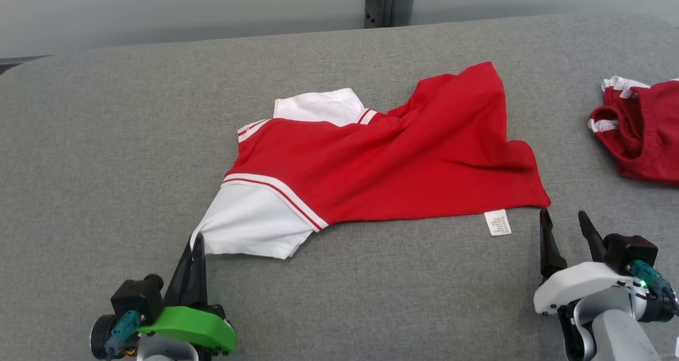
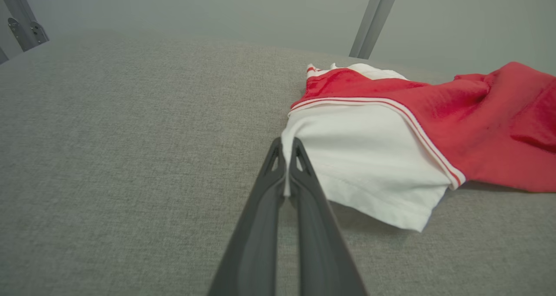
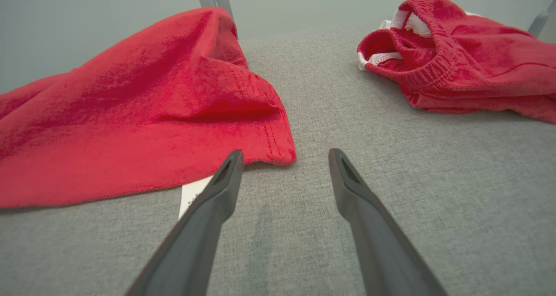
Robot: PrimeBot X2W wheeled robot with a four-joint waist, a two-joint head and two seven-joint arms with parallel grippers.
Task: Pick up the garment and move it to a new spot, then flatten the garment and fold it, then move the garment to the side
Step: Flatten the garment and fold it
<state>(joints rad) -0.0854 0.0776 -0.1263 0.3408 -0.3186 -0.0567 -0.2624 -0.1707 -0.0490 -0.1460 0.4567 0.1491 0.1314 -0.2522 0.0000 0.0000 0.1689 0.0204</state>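
Note:
The shirt's body lies in slack folds and its hem corner (image 1: 544,201) pokes out free, so my right gripper will pinch that next.
The garment (image 1: 382,159) is a red shirt with white sleeves, lying crumpled in the middle of the grey padded table (image 1: 106,138). My left gripper (image 1: 197,237) is shut on the corner of the near white sleeve (image 2: 369,157); in the left wrist view a strip of white cloth is pinched between the fingers of that gripper (image 2: 286,144). My right gripper (image 1: 562,218) stands open just beside the shirt's near right hem corner (image 3: 278,152), not touching it. A white care label (image 1: 497,222) sticks out under the hem.
A second red garment with white trim (image 1: 642,133) lies bunched at the table's right edge. A dark metal bracket (image 1: 379,3) stands behind the far edge, against a pale wall. Bare grey surface stretches to the left and along the front.

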